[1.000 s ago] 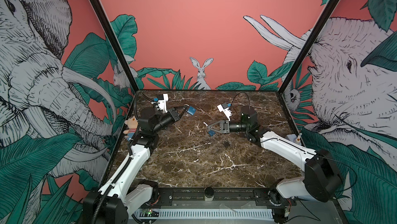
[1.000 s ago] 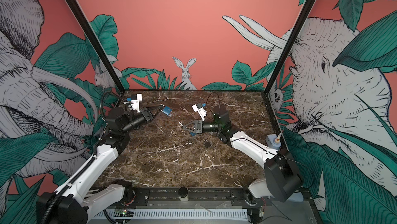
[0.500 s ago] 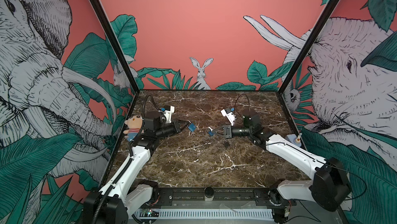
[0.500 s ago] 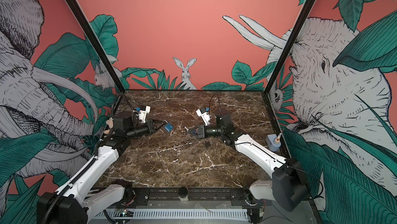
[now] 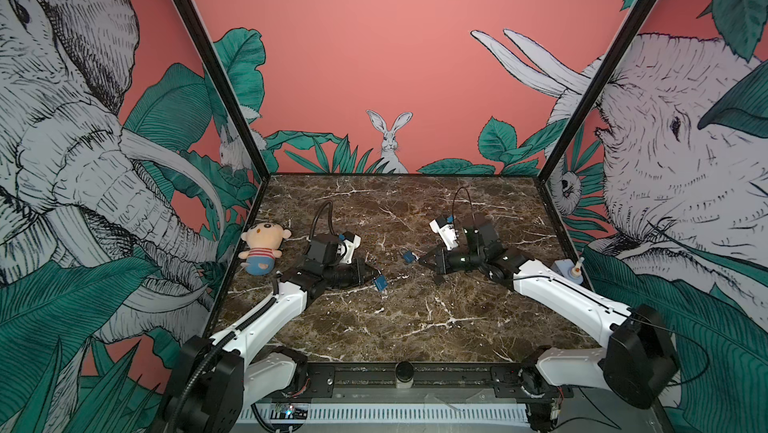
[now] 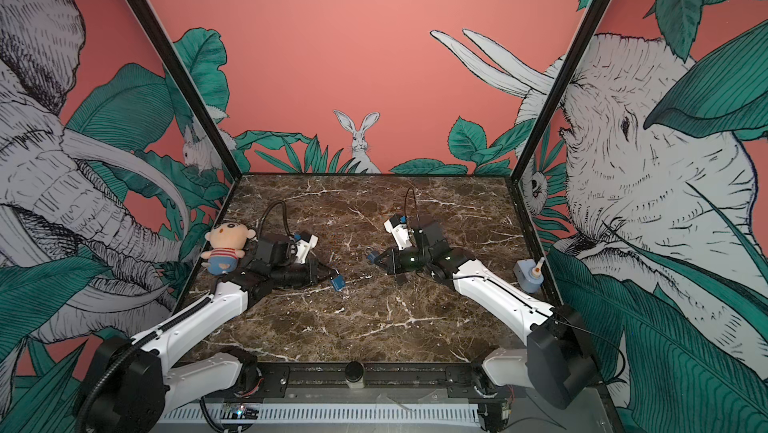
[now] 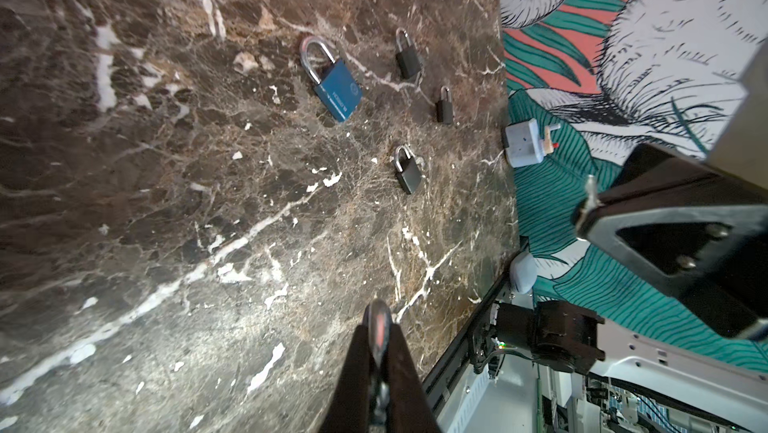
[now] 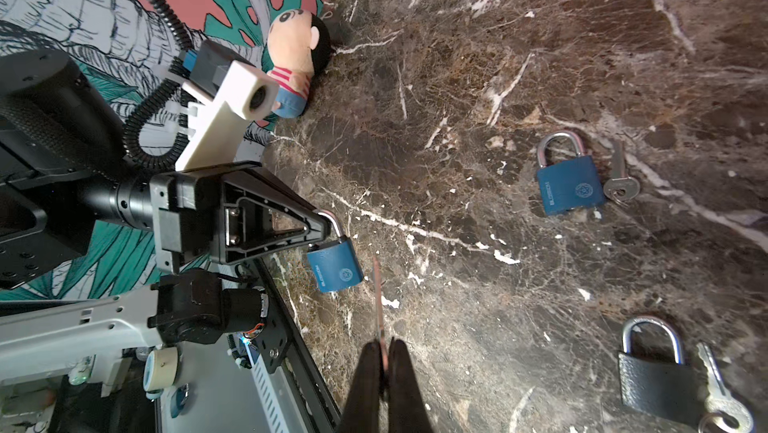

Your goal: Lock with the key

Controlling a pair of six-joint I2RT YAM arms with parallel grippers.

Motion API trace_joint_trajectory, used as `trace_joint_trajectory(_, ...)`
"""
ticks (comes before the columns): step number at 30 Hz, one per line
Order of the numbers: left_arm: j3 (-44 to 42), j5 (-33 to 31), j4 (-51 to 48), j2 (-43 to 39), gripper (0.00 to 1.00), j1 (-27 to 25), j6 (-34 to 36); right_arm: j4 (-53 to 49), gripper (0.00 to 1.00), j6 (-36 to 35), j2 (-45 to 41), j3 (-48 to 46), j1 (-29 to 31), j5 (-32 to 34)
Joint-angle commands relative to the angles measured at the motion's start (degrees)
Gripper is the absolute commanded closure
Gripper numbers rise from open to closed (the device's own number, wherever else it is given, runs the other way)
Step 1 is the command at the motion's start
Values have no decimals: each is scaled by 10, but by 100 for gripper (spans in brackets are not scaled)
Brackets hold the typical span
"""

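Observation:
The blue padlock hangs by its shackle above the marble and would drop if my left gripper opened now, so it is too early to let go. I should lower my left gripper about 9 cm first, then release the padlock.
My left gripper [image 5: 372,275] is shut on the steel shackle of a blue padlock [image 5: 380,284], which hangs from its tips just above the marble. The right wrist view shows this lock [image 8: 334,267] below the left gripper [image 8: 322,225]. My right gripper [image 5: 422,261] is shut on a key [image 8: 377,298], seen edge-on and sticking out past the jaws toward the held lock. In the left wrist view the key [image 7: 590,191] pokes from the right gripper [image 7: 582,215]. A wide gap separates key and held padlock.
A second blue padlock [image 8: 567,186] lies flat with a loose key [image 8: 620,186] beside it. Three small black padlocks [image 7: 407,169] lie nearer the right wall. A plush doll [image 5: 264,250] sits by the left wall. A pale blue object [image 5: 567,271] stands by the right wall.
Both arms have dropped lower. The left gripper carried its blue padlock down and toward the front. The right gripper drew back slightly to the right with the key.

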Motion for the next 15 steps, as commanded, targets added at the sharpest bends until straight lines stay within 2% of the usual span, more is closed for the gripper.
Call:
trace_joint_trajectory(1, -12, -27, 64, 19, 100, -13, -5, -7, 100, -19, 3, -1, 18, 45)
trace_joint_trajectory(15, -56, -73, 213, 131, 100, -51, -67, 44, 100, 16, 29, -30, 48, 80)
